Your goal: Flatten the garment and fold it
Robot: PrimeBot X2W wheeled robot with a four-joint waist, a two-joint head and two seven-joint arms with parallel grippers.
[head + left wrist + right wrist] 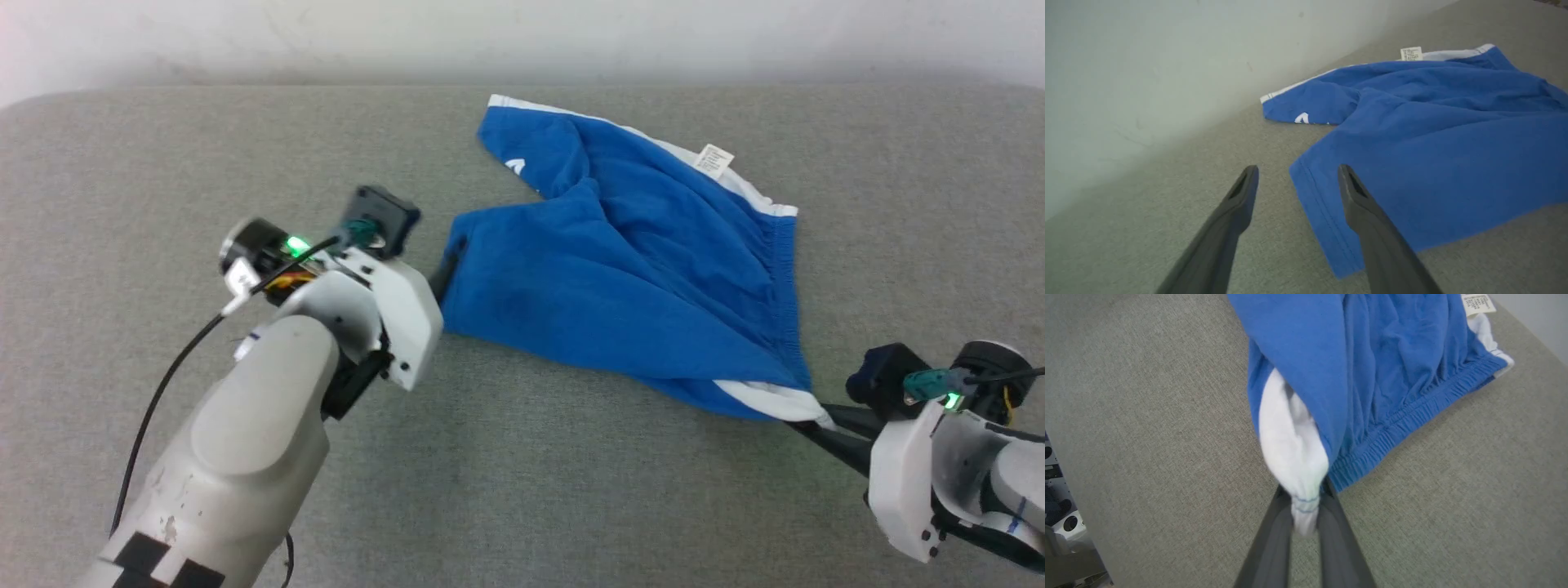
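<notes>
The garment needs to be flattened, so my left gripper should next pick it up by its leg hem (1318,215), where a free edge shows on the flat, slack leg.
The garment (629,269), bright blue shorts with white side stripes and an elastic waistband, lies rumpled on the grey surface. My right gripper (1304,498) is shut on the white stripe corner of the garment (1298,457) by the waistband, seen at the lower right in the head view as the right gripper (804,416). My left gripper (1296,175) stands open over a leg hem of the garment (1412,155), one finger on the fabric side, one over bare surface. In the head view the left gripper (445,273) sits at the garment's left edge, mostly hidden by its wrist.
A grey fabric-covered table (571,490) spreads all around, with a pale wall (522,41) behind its far edge. A white care label (715,160) sticks out at the garment's far side stripe. Equipment shows past the table edge (1061,506) in the right wrist view.
</notes>
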